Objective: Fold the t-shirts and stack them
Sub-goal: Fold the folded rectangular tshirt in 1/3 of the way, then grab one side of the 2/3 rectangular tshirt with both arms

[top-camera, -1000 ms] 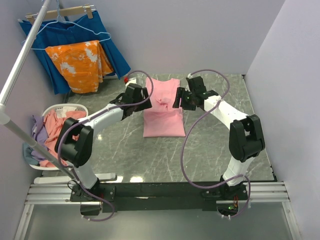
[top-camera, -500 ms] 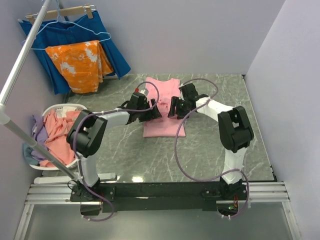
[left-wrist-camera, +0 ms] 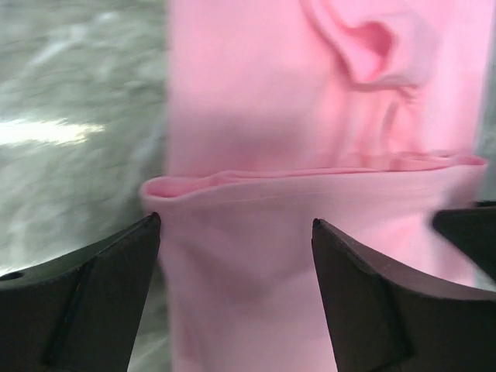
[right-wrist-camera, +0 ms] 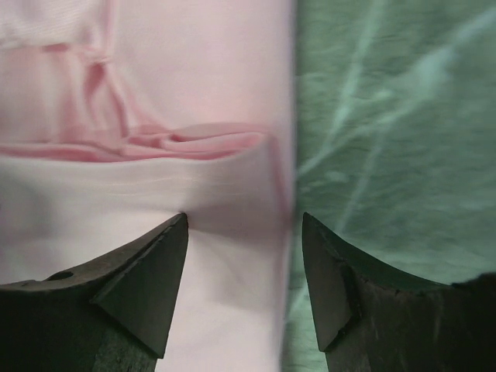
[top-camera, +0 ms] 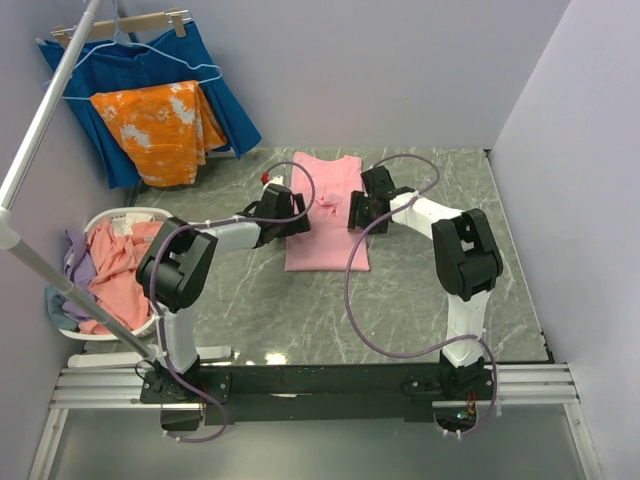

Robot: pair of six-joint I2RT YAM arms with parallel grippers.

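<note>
I should next use my right gripper to grab the t-shirt's near edge by its right corner, opposite my left gripper, to fold the pink t-shirt evenly toward the collar.
A light pink t-shirt (top-camera: 327, 245) lies folded into a long narrow strip on the marble table (top-camera: 430, 300), collar end far from me. My left gripper (top-camera: 298, 216) is open over its left edge and my right gripper (top-camera: 352, 212) is open over its right edge. In the left wrist view the open gripper (left-wrist-camera: 236, 225) straddles a folded-over layer of the pink shirt (left-wrist-camera: 271, 101). In the right wrist view the open gripper (right-wrist-camera: 244, 217) spans the shirt's (right-wrist-camera: 155, 70) right edge and bare table. Salmon-pink (top-camera: 118, 262) and lilac (top-camera: 75, 250) shirts lie in a basket.
A white laundry basket (top-camera: 125, 213) stands at the left. An orange blotched cloth (top-camera: 160, 130) and a dark blue pleated cloth (top-camera: 225, 100) hang on a rack at the back left. A white pole (top-camera: 40, 130) slants across the left. Walls close the back and right.
Both grippers moved down over the shirt's side edges, with little level movement. The shirt has stayed a narrow strip.
</note>
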